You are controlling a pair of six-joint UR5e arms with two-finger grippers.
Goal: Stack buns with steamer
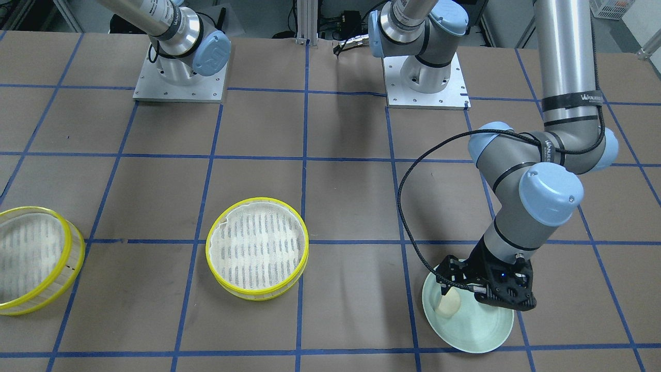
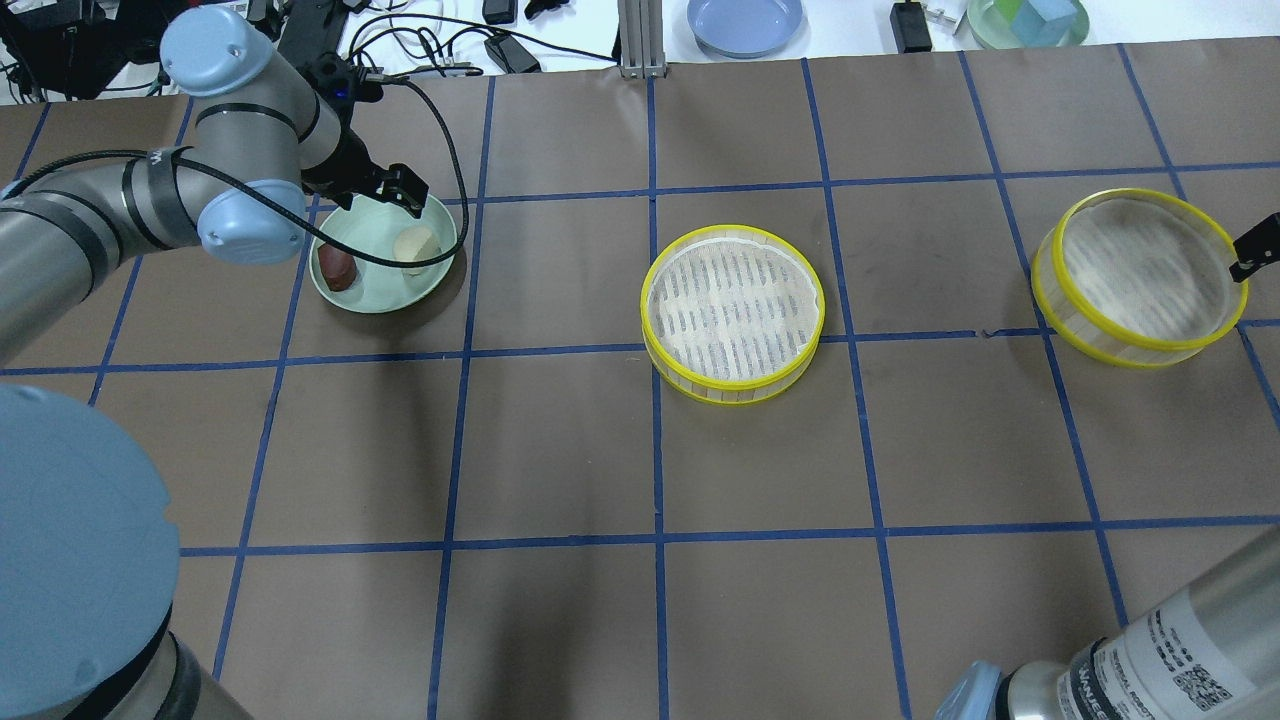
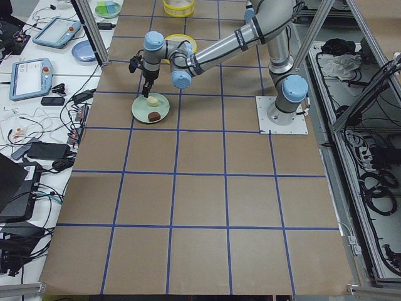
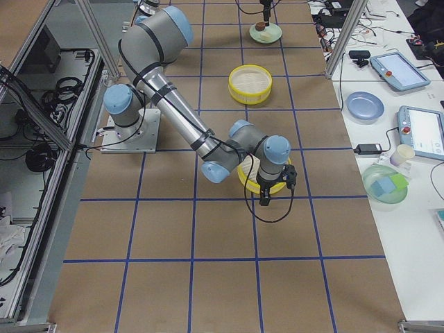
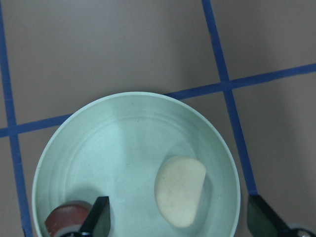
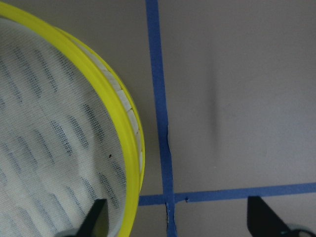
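I should next grab the cream-white bun by its rounded body (image 1: pixel 447 304) with my left gripper, so I can stack it into the steamer (image 1: pixel 257 247).
A cream-white bun (image 5: pixel 180 190) and a dark reddish-brown bun (image 5: pixel 66 219) lie on a pale green plate (image 5: pixel 128 133). My left gripper (image 5: pixel 181 219) hangs open just above the plate, its fingers on either side of the cream bun. In the overhead view the cream bun (image 2: pixel 415 247) and the brown bun (image 2: pixel 338 268) sit on the plate (image 2: pixel 385 295) at the far left. One yellow-rimmed steamer tray (image 2: pixel 733 312) stands mid-table, and a second (image 2: pixel 1140 275) stands at the right. My right gripper (image 6: pixel 180 219) is open and empty beside the second tray's rim (image 6: pixel 131 148).
A blue plate (image 2: pixel 745 20) and a green bowl with blocks (image 2: pixel 1028 18) sit beyond the table's far edge, with cables at the far left. The arm bases (image 1: pixel 178 77) stand on the robot's side. Brown table with a blue tape grid.
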